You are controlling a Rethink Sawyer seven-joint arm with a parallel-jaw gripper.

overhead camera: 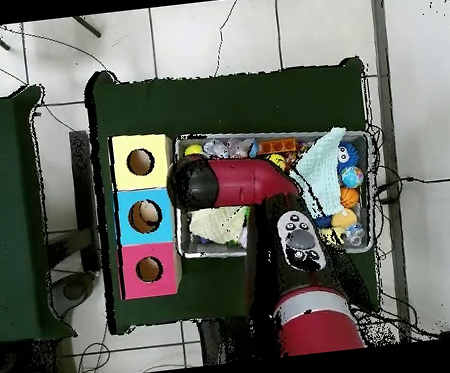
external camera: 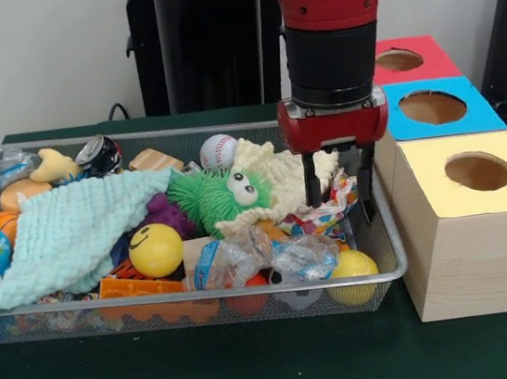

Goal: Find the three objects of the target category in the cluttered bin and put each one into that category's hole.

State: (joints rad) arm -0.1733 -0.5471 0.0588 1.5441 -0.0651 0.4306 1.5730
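Note:
The gripper pinches the polka-dot cloth by its raised crumpled fold (external camera: 342,193) next, since its loose end lies slack over the clutter.
The wire mesh bin (external camera: 202,292) is full of toys and sits left of three boxes; it also shows in the overhead view (overhead camera: 372,173). My gripper (external camera: 339,192) hangs open and empty over the bin's right end. Its fingertips sit just above a colourful crinkled wrapper (external camera: 336,209) and beside a cream knitted cloth (external camera: 275,173). The hole (external camera: 478,171) in the yellow top of the large wooden box is right of the gripper, also seen from overhead (overhead camera: 141,162). In the overhead view the arm's end (overhead camera: 193,183) hides the gripper.
The bin holds a mint cloth (external camera: 72,232), a green fuzzy toy (external camera: 208,198), a yellow smiley ball (external camera: 156,249), a baseball (external camera: 218,150), a yellow ball (external camera: 350,265) and wrapped items (external camera: 234,257). A blue-topped box (external camera: 432,107) and a red-topped box (external camera: 398,60) stand behind the yellow one.

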